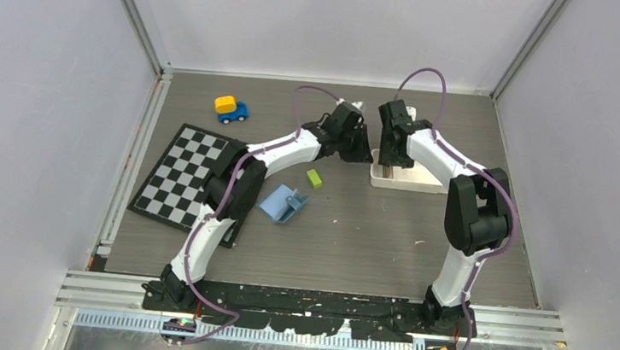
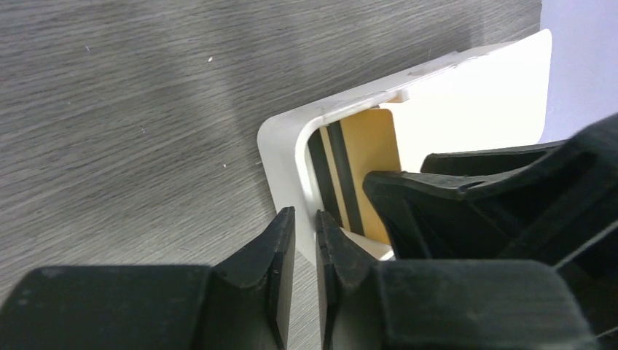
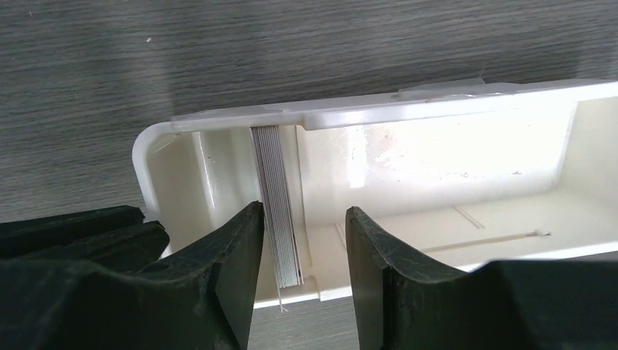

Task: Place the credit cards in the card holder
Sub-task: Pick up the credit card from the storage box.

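Note:
My gripper's finger reaches past the striped card's top edge [image 1: 387, 170] [image 3: 277, 207], beside the card's side, so it is time for my right gripper to close, which would catch the card.
The credit cards stand on edge as a grey stack [image 3: 277, 182] at the left end of a white tray [image 3: 240, 119]. A tan-gold card with black stripes [image 2: 364, 171] faces the left wrist camera. My right gripper [image 3: 304, 211] is open around the stack, its left finger [image 3: 240, 240] close against it and the right finger well clear. My left gripper [image 2: 306, 215] stands only a narrow gap apart at the tray's end wall [image 2: 280, 157], holding nothing. The card holder [image 1: 281, 202], a small blue wallet, lies apart on the table near the left arm.
A lime-green block [image 1: 314, 177] lies between the wallet and the tray [image 1: 413, 178]. A checkerboard [image 1: 182, 176] lies at the left and a yellow-and-blue toy car [image 1: 230, 109] at the back left. Both grippers [image 1: 359, 145] [image 1: 388, 152] crowd the tray's left end.

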Robot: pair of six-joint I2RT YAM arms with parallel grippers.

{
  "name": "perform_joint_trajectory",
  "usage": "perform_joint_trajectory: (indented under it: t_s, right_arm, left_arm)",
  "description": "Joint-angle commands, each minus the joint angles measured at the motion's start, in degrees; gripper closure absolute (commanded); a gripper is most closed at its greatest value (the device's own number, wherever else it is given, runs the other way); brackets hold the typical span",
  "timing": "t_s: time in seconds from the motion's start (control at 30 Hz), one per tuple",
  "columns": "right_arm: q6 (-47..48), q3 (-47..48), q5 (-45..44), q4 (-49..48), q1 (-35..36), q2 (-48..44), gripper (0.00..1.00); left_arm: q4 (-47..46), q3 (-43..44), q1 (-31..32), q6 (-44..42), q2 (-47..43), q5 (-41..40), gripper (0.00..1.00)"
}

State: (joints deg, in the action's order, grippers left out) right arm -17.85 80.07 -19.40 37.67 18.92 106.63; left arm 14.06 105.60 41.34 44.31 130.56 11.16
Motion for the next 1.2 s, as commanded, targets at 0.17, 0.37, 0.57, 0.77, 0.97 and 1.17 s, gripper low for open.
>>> perform_joint_trajectory:
  t_s: [0.17, 0.37, 0.57, 0.77, 0.97, 1.17]
  right_arm:
    - [0.75, 2.13, -3.32, 0.74, -1.25, -2.36, 0.50]
    - [0.47, 1.93, -3.02, 0.74, -1.25, -3.27, 0.57]
    - [0.76, 1.95, -3.18, 0.81, -1.25, -3.76, 0.70]
    - [0.75, 2.17, -3.10, 1.29, -1.30, -4.00, 0.84]
    - [0.62, 2.70, -2.44, 2.00, -1.30, -4.97, 0.95]
    - [0.23, 3.18, -0.35, 2.41, -1.28, -5.83, 0.99]
  left_arm:
    - [-0.23, 0.48, 0.14, -3.10, -2.77, 1.46, 0.65]
    - [-0.26, 0.26, 0.25, -3.44, -3.08, 1.41, 0.64]
    - [-0.26, -0.15, 0.23, -3.45, -3.44, 1.23, 0.64]
    - [-0.31, -1.14, 0.23, -4.79, -5.35, 0.42, 0.63]
    - [0.99, -1.86, 0.23, -7.41, -8.39, -0.32, 0.58]
    - [4.39, -5.36, 0.19, -12.14, -14.63, -3.12, 0.48]
